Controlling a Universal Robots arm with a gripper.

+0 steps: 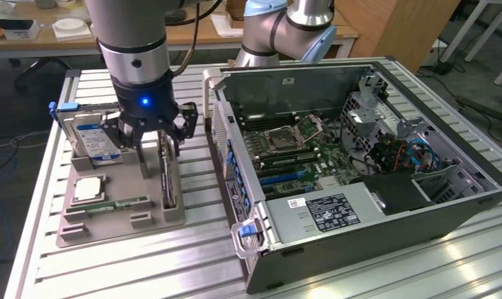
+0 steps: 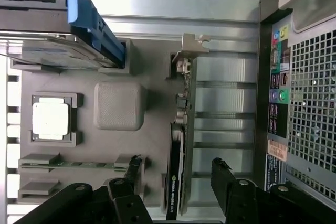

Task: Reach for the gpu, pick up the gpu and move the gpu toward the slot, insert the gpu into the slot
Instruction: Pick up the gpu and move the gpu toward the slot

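Note:
To pick up the GPU, my gripper next needs to grab its free top edge (image 2: 177,182), since its lower edge stands down in the holder's groove.
The gpu (image 1: 166,180) stands on its long edge in a groove of the grey holder (image 1: 126,219) on the table, at the exterior view's left. In the wrist view the gpu (image 2: 180,145) is a thin green card with a dark cooler and a silver end bracket. My gripper (image 1: 158,144) hangs just over it, open. Its two black fingers (image 2: 223,174) stand one on each side of the card with a gap to it; the gripper (image 2: 178,174) holds nothing. The open computer case (image 1: 359,162) lies to the right, with blue card slots (image 1: 286,179) on its motherboard.
The holder (image 2: 119,61) also carries a silver hard drive (image 1: 93,138) with a blue label, a processor chip (image 1: 89,187) and a short memory stick (image 1: 118,204). The case's rear panel (image 2: 304,93) is close beside the gpu. My arm's base (image 1: 284,31) stands behind the case.

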